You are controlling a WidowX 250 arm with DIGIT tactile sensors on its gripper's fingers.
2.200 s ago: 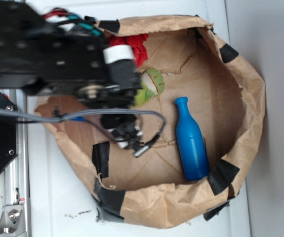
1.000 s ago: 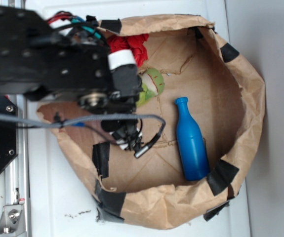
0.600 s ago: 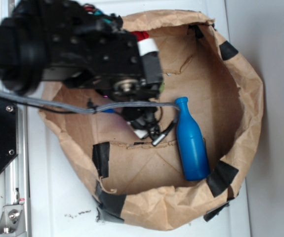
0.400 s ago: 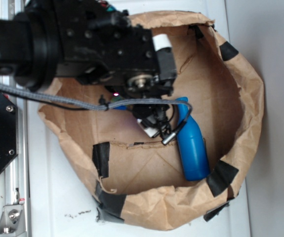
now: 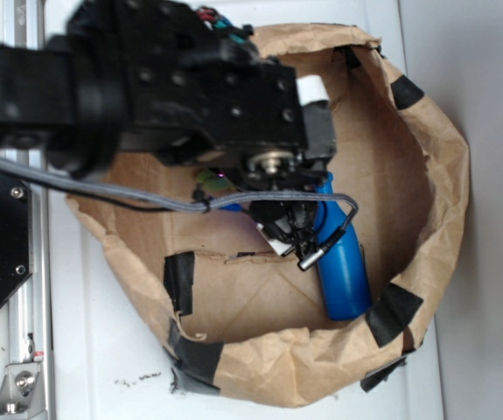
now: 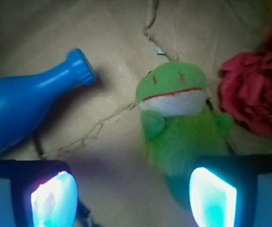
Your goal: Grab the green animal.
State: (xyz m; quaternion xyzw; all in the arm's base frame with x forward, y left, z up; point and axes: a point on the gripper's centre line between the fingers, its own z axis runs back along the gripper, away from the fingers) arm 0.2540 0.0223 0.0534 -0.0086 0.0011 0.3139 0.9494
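Observation:
My gripper is to grab the animal's fuzzy body (image 6: 182, 137) below its white-patched face (image 6: 173, 90) next, to get hold of the green animal.
In the wrist view the green animal (image 6: 183, 127) lies on the brown paper floor, its face with a white patch and red marks turned toward me. My gripper (image 6: 133, 198) is open above the floor, with bare paper between its pads. The right pad (image 6: 211, 196) covers the toy's lower end, and the left pad (image 6: 55, 198) stands well clear of it. In the exterior view my black arm (image 5: 234, 105) hides most of the toy.
A blue plastic bottle (image 6: 22, 104) lies left of the toy, neck pointing toward it, and also shows beside the arm (image 5: 343, 262). A red ruffled cloth (image 6: 256, 90) sits right of the toy. Crumpled paper bag walls (image 5: 443, 157) with black tape ring everything.
The arm has swung right across the bag toward the bottle, and now covers the red cloth and most of the green animal in the exterior view. The bottle has not moved.

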